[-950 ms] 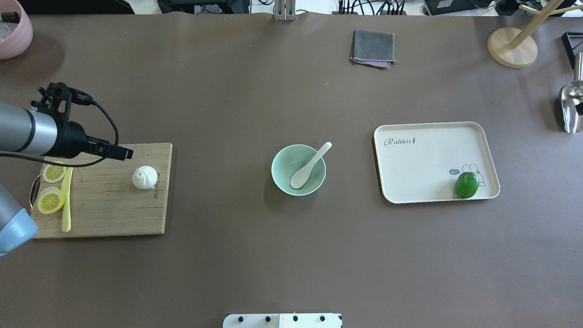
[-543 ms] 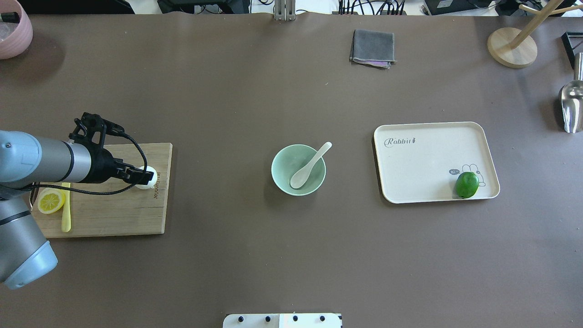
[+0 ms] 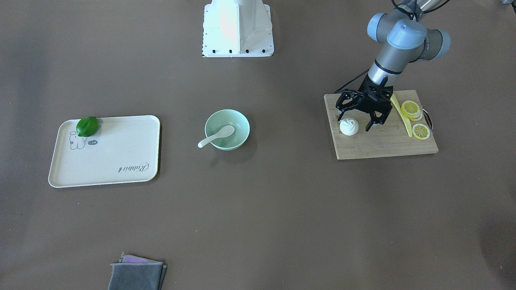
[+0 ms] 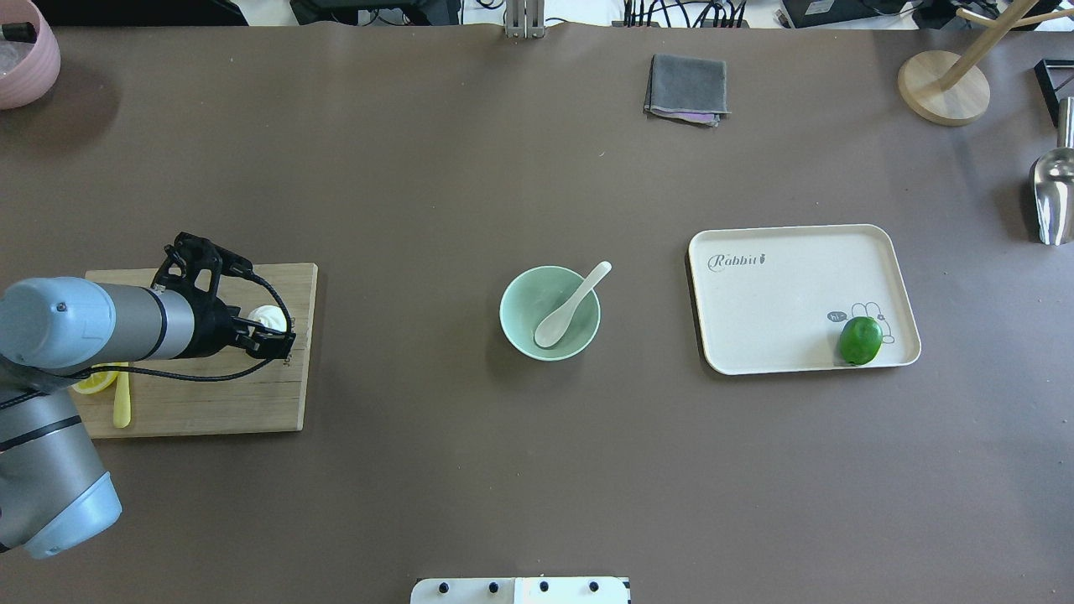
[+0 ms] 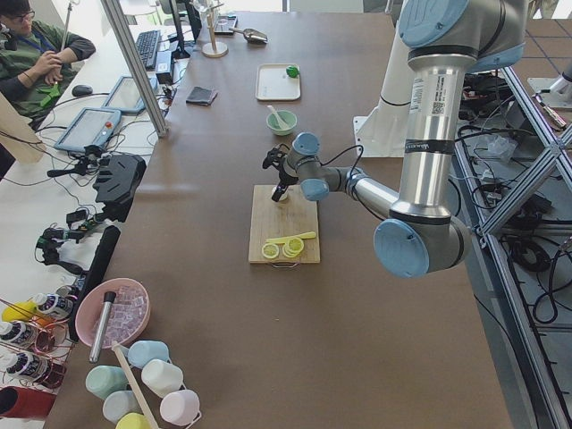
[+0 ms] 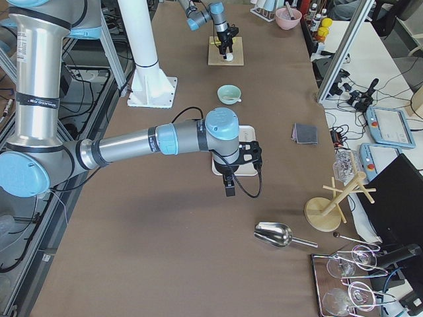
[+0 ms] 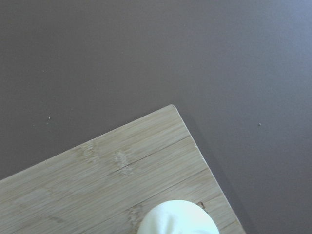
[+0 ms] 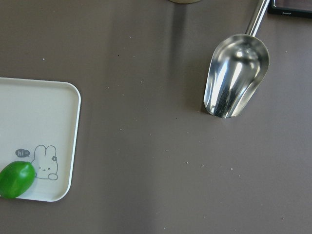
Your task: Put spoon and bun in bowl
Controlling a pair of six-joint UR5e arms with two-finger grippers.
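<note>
My left gripper grabs the round pleated sides of the bun (image 3: 349, 126) next. Then the bun goes in the mint-green bowl (image 3: 227, 129).
The white pleated bun (image 3: 349, 126) sits on the wooden cutting board (image 3: 383, 145). My left gripper (image 3: 356, 123) hangs over it with its jaws spread, and the bun lies close by one finger. From overhead the gripper (image 4: 270, 337) covers part of the bun (image 4: 267, 315). The left wrist view shows the bun's top (image 7: 178, 220) at its lower edge. The cream-white spoon (image 4: 570, 306) rests with its scoop in the mint-green bowl (image 4: 529, 294) and its handle over the rim. My right gripper (image 6: 229, 186) shows only in the exterior right view, and I cannot tell whether it is open.
Lemon slices (image 3: 412, 108) and a yellow-green knife (image 3: 403, 117) lie on the board beside the arm. A cream tray (image 4: 780, 285) with a green lime (image 4: 860, 340) stands right of the bowl. A grey cloth (image 4: 686, 88), wooden stand (image 4: 944, 88), metal scoop (image 4: 1053, 197) and pink bowl (image 4: 25, 59) line the far edge.
My left arm has swung from the board's far edge toward the robot and out along the board. Its gripper has come over the bun. Spoon and bowl have not moved.
</note>
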